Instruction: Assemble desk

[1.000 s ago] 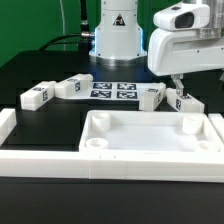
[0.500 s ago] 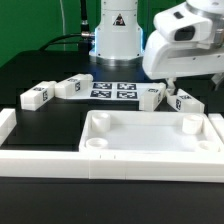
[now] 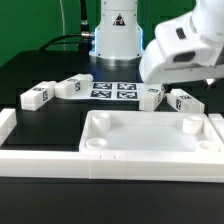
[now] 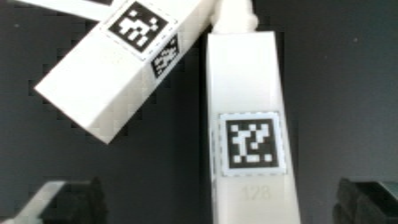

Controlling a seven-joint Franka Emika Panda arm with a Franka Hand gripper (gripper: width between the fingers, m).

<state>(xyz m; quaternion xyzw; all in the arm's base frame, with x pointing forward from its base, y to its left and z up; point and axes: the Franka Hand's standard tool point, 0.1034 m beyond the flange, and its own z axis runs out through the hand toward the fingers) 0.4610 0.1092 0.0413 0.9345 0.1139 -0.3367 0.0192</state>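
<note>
My gripper picks up the tagged leg (image 4: 246, 110) near its plain end next, so the round peg end stays free to go into the tabletop.
The white rimmed tabletop (image 3: 150, 137) lies recess side up at the front. Two leg blocks (image 3: 36, 96) (image 3: 72, 87) rest on the exterior view's left, and two more (image 3: 152, 96) (image 3: 187, 101) on its right. The arm's white hand (image 3: 180, 48) hangs over the right pair and hides its own fingers there. In the wrist view a long tagged leg (image 4: 246, 110) runs between the dark fingertips (image 4: 63, 200), with a second leg (image 4: 111, 70) lying slanted beside it. My gripper (image 4: 217, 203) is open, both fingers well clear of the leg's sides, holding nothing.
The marker board (image 3: 113, 90) lies flat behind the tabletop, in front of the robot base (image 3: 116, 35). A long low white border wall (image 3: 60, 163) runs along the front, with a raised end on the left (image 3: 5, 125). The table surface is black.
The hand has swung toward the exterior view's left and tilted, coming lower over the two right legs. The jaws stayed wide. No part has moved.
</note>
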